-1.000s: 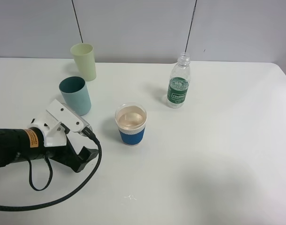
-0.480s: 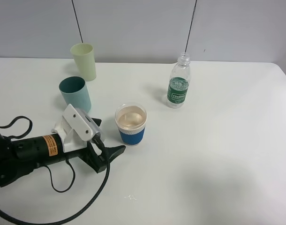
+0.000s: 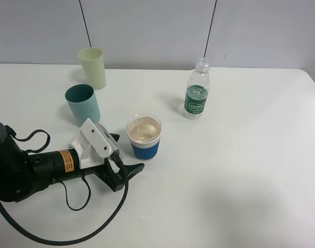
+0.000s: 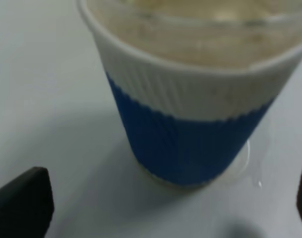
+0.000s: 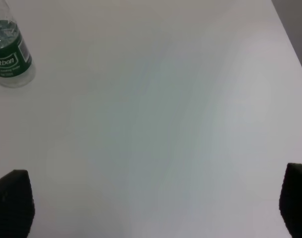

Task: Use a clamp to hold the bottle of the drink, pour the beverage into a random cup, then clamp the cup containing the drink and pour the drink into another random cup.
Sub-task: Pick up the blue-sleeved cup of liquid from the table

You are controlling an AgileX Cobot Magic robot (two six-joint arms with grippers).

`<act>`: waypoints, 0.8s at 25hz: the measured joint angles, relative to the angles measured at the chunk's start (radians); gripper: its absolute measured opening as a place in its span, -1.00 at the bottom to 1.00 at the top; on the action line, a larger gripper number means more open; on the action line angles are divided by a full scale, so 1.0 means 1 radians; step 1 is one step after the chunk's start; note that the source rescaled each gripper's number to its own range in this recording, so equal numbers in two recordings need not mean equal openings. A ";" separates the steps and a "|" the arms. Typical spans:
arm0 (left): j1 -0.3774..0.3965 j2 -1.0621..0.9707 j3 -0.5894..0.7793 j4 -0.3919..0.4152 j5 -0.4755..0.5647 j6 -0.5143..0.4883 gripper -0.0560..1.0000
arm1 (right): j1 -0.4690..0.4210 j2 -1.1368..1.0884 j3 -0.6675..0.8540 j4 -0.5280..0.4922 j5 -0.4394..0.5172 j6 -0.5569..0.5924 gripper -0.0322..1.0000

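My left gripper isn't ready to close on the cup: the blue sleeve is beyond both fingers. It needs to first move toward the paper cup (image 4: 190, 104).
A white paper cup with a blue sleeve (image 3: 144, 137) stands mid-table, filled with pale brown drink. My left gripper (image 3: 125, 153) lies low on the table just left of it, open, fingers pointing at the cup without touching it. The left wrist view shows the cup (image 4: 190, 104) close up, with dark fingertips (image 4: 22, 203) at the frame's sides. The clear bottle (image 3: 197, 91) with a green label stands uncapped at the back right. In the right wrist view my right gripper (image 5: 153, 206) is open over bare table, far from the bottle (image 5: 10, 54).
A teal cup (image 3: 83, 105) stands just behind the left arm, and a pale green cup (image 3: 92, 67) farther back. The left arm's black cable (image 3: 69, 238) loops over the front of the white table (image 3: 240, 170). A grey wall runs behind.
The left arm has slid to the right along the table, bringing its open gripper close to the blue-sleeved cup. Cups and bottle have stayed put.
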 joint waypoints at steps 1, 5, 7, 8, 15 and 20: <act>0.000 0.000 -0.011 0.002 0.000 0.000 1.00 | 0.000 0.000 0.000 0.000 0.000 0.000 1.00; 0.000 0.000 -0.052 0.030 -0.001 0.000 1.00 | 0.000 0.000 0.000 0.000 0.000 0.000 1.00; 0.000 0.001 -0.073 0.043 -0.001 0.000 1.00 | 0.000 0.000 0.000 0.000 0.000 0.000 1.00; 0.000 0.002 -0.085 0.047 -0.001 0.000 1.00 | 0.000 0.000 0.000 0.000 0.000 0.000 1.00; 0.000 0.041 -0.144 0.087 -0.008 -0.002 1.00 | 0.000 0.000 0.000 0.000 0.000 0.000 1.00; 0.000 0.052 -0.157 0.098 -0.008 -0.003 0.82 | 0.000 0.000 0.000 0.000 0.000 0.000 1.00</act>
